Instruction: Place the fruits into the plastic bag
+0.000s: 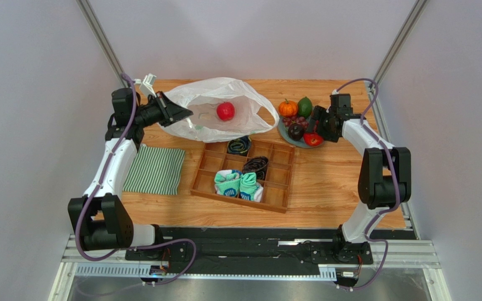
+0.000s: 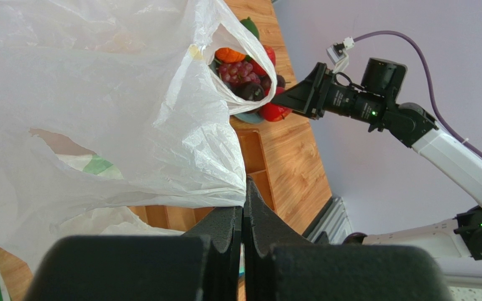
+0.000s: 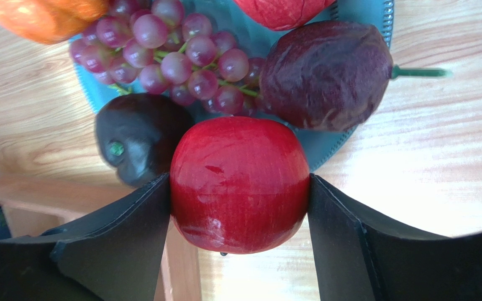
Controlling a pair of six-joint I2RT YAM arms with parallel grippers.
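The right gripper has both fingers touching the red apple's sides, so the apple would come up with the right gripper if it lifted now.
The white plastic bag [image 1: 209, 100] lies at the back left with one red apple [image 1: 225, 111] inside. My left gripper [image 1: 185, 115] is shut on the bag's edge, as the left wrist view shows [image 2: 245, 188], with the bag [image 2: 99, 113] spread in front of it. On the teal plate [image 1: 282, 133] are an orange pumpkin-like fruit [image 1: 288, 108], a green avocado [image 1: 304, 106], grapes [image 3: 174, 56] and dark purple fruits [image 3: 326, 75]. My right gripper [image 3: 239, 188] is shut on a red apple [image 3: 239, 184] at the plate's near edge, with both fingers against its sides.
A wooden compartment tray [image 1: 275, 188] holding rolled socks [image 1: 238, 184] stands in the middle. A green-and-white striped cloth [image 1: 155, 169] lies left of it. Another red apple [image 3: 281, 9] is on the plate's far side.
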